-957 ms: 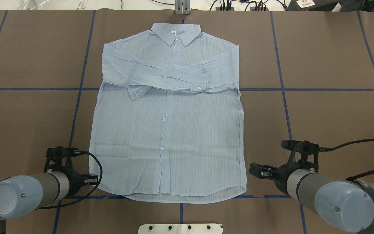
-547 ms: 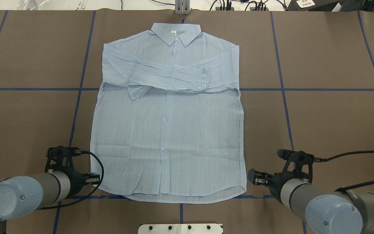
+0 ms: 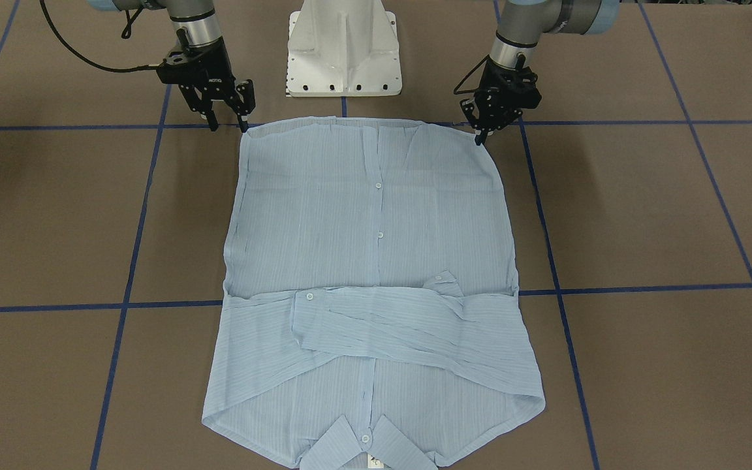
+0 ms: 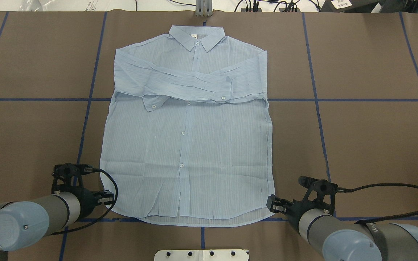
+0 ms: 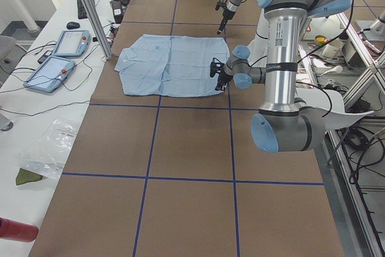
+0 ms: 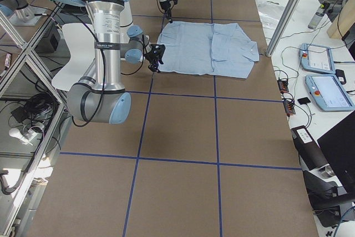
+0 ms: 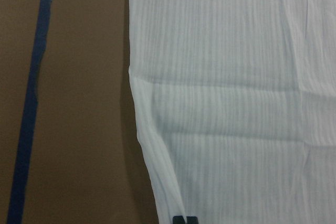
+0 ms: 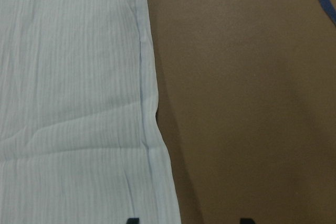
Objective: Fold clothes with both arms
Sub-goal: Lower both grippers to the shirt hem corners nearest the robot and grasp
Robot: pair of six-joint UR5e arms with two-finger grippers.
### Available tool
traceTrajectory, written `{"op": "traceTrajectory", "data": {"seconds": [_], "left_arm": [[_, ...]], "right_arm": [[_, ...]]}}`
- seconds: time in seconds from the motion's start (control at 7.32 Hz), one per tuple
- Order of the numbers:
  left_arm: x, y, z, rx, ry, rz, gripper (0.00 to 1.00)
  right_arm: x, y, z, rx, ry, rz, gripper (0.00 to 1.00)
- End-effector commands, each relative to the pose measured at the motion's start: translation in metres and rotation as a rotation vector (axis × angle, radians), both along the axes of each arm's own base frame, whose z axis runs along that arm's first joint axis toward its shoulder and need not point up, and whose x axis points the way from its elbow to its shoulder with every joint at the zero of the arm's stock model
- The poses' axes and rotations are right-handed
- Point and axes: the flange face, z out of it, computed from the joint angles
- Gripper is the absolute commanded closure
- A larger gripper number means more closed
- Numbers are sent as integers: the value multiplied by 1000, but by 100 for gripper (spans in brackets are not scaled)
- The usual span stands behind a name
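The shirt's body [image 3: 311,211] lies flat, so the robot's right gripper should next pinch the shirt by its hem corner [image 3: 249,136], where the edge of the cloth meets the table, to fold the shirt.
The pale blue striped shirt [image 4: 187,145] lies flat and buttoned on the brown table, collar at the far side, both sleeves folded across the chest. My left gripper [image 4: 110,198] sits low at the near left hem corner. In the left wrist view its fingertips [image 7: 179,219] are pressed together on the shirt's edge [image 7: 236,103]. My right gripper [image 4: 272,207] is at the near right hem corner, open. In the front-facing view this right gripper [image 3: 227,125] shows spread fingers. In the right wrist view one fingertip [image 8: 132,220] is over the shirt [image 8: 73,103], the other over bare table.
The white pedestal base [image 3: 343,46] stands just behind the hem, between the arms. Blue tape lines [image 4: 368,99] grid the brown table cover. A side bench with two tablets [image 5: 54,58] runs beyond the collar end.
The right arm has swung toward the near edge and leftward, bringing its open gripper to the shirt's right hem corner. The left gripper has barely shifted.
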Motion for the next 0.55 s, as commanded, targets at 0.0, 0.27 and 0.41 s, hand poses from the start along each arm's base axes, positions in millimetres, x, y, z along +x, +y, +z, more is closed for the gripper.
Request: {"op": "traceTrajectory", "data": {"seconds": [0.0, 0.27, 0.41], "left_arm": [[1, 2, 0, 14, -3, -10, 100], [2, 4, 0, 21, -4, -14, 100], [2, 4, 0, 21, -4, -14, 100]], "right_arm": [[-22, 8, -9, 15, -20, 12, 32], [-34, 12, -3, 25, 7, 10, 32], [-34, 16, 1, 28, 17, 4, 36]]}}
